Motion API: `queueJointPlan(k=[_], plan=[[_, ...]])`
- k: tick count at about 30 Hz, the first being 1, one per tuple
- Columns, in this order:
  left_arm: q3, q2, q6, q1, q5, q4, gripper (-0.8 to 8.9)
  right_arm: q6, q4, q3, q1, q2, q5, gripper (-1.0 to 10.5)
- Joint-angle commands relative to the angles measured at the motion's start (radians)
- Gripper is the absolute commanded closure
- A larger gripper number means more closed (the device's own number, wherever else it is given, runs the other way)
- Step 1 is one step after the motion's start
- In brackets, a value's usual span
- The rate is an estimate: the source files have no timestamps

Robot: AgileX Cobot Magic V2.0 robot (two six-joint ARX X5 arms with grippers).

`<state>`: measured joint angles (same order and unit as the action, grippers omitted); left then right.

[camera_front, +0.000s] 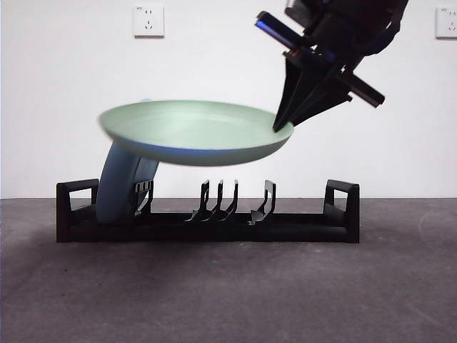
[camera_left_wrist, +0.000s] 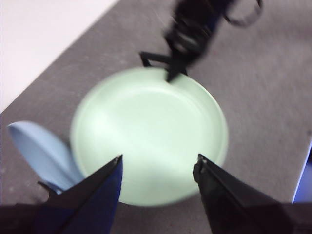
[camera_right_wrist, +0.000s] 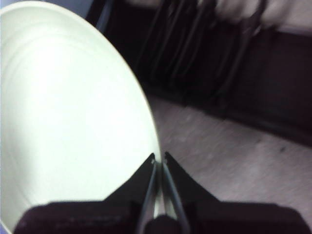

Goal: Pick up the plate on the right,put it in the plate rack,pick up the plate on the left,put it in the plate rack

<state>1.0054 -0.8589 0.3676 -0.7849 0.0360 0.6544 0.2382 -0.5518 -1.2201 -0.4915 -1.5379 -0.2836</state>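
Observation:
I need to grab the green plate next with my left gripper by the free side of its rim (camera_front: 107, 123), because my right gripper's fingers already cover the opposite edge.
A pale green plate (camera_front: 193, 132) hangs nearly flat in the air above the black plate rack (camera_front: 300, 227). My right gripper (camera_front: 280, 127) comes down from the upper right and is shut on the plate's right rim; in the right wrist view its jaws (camera_right_wrist: 159, 158) pinch the rim of the green plate (camera_right_wrist: 63, 122), with the rack (camera_right_wrist: 219, 63) beyond. A light blue plate (camera_front: 118, 186) leans on edge at the rack's left end. My left gripper (camera_left_wrist: 160, 158) is open above the green plate (camera_left_wrist: 146, 136), holding nothing; the right gripper (camera_left_wrist: 170, 73) shows at the far rim.
The rack has a boxy handle at each end (camera_front: 343, 196) and several curved prongs (camera_front: 218, 200) in the middle. A white wall with outlets (camera_front: 148, 20) stands behind the grey table (camera_front: 228, 293). The blue plate (camera_left_wrist: 39, 146) shows beside the green one in the left wrist view.

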Motion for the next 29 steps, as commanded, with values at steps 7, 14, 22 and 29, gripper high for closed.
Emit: queueJointPlan(k=[7, 14, 22, 29], plan=[[-0.003, -0.221, 0.1, -0.325, 0.368, -0.018, 5.62, -0.012, -0.064, -0.048, 0.034, -0.005, -0.01, 9.6], [-0.003, -0.397, 0.138, -0.365, 0.428, -0.098, 5.61, -0.012, -0.08, -0.049, 0.047, -0.005, -0.082, 9.6], [-0.003, -0.509, 0.161, -0.357, 0.417, -0.153, 5.61, -0.014, -0.105, -0.049, 0.056, -0.005, -0.093, 9.6], [-0.003, -0.566, 0.161, -0.307, 0.372, -0.175, 5.62, -0.016, -0.117, -0.049, 0.072, -0.005, -0.166, 9.6]])
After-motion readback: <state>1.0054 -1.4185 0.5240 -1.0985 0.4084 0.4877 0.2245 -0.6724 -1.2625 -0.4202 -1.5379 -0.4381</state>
